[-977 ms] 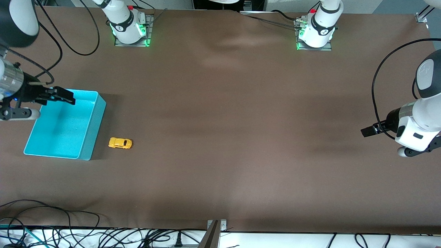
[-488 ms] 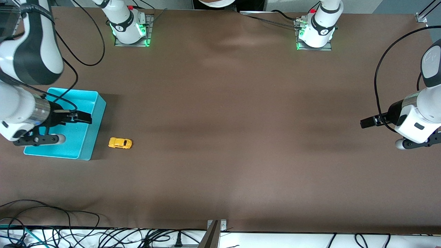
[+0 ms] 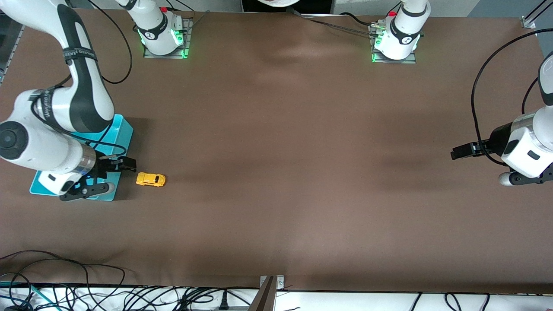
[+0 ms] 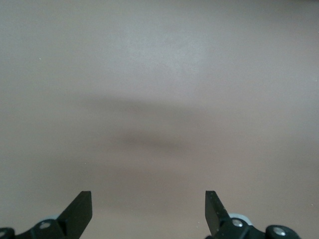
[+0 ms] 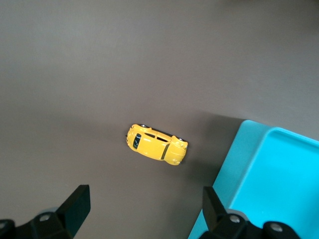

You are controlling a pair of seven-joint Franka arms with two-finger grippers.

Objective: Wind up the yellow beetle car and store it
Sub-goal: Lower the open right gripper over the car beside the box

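Observation:
The yellow beetle car should go into the turquoise bin point(image 5: 279, 174), so next my right gripper should grab the two long sides of the yellow beetle car point(image 5: 157, 145).
The yellow beetle car point(image 3: 150, 179) stands on its wheels on the brown table, just beside the nearer corner of the turquoise bin point(image 3: 124, 129), on the side toward the left arm's end. My right gripper point(image 3: 128, 163) hovers over the bin's edge close to the car, open and holding nothing. In the right wrist view the car point(image 5: 157, 145) lies ahead of the spread fingertips point(image 5: 79, 197), with the bin point(image 5: 271, 169) to one side. My left gripper point(image 3: 455, 153) waits open over bare table at the left arm's end; the left wrist view shows its gripper point(image 4: 148, 201) above bare tabletop.
The right arm's body covers most of the bin. Both arm bases point(image 3: 162, 36) point(image 3: 395, 39) stand along the table's farthest edge. Loose cables point(image 3: 65, 285) and a metal bracket point(image 3: 270, 289) run along the edge nearest the front camera.
The right arm has swung across the bin, toward the front camera and toward the car, and its gripper now stands beside the car. The left arm has drifted slightly.

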